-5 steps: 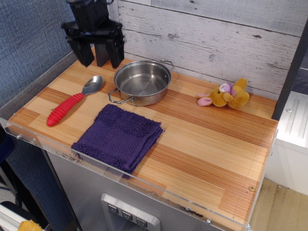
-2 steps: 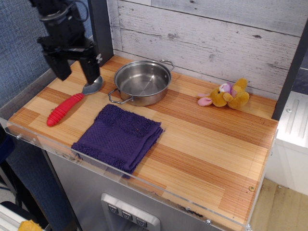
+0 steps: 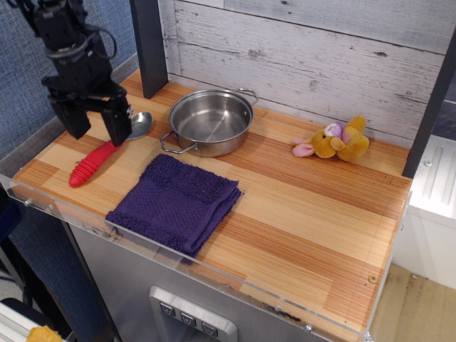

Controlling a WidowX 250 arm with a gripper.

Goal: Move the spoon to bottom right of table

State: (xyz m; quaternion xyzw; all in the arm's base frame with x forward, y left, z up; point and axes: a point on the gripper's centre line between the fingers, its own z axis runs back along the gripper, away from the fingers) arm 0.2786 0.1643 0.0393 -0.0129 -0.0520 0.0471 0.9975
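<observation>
The gripper grabs the spoon by its red handle [image 3: 107, 151] next, to move it to the bottom right of the table.
The spoon [image 3: 92, 162] lies at the left of the wooden table [image 3: 306, 214], red ribbed handle toward the front left, shiny bowl toward the pot. My black gripper [image 3: 96, 130] hangs over the spoon's middle, open, its right finger hiding the spot where handle meets bowl, with bare wood showing between its two fingers. It hides part of the spoon. I cannot tell whether the fingertips touch the table. The bottom right of the table is bare wood.
A steel pot [image 3: 211, 121] stands just right of the spoon's bowl. A folded purple cloth [image 3: 176, 202] lies in front of the pot. A yellow plush toy [image 3: 335, 140] sits at the back right. A clear acrylic rim [image 3: 178, 260] runs along the front edge.
My gripper moved from the back near the wall leftward and forward, and came down over the spoon. The spoon, pot, cloth and toy have not moved.
</observation>
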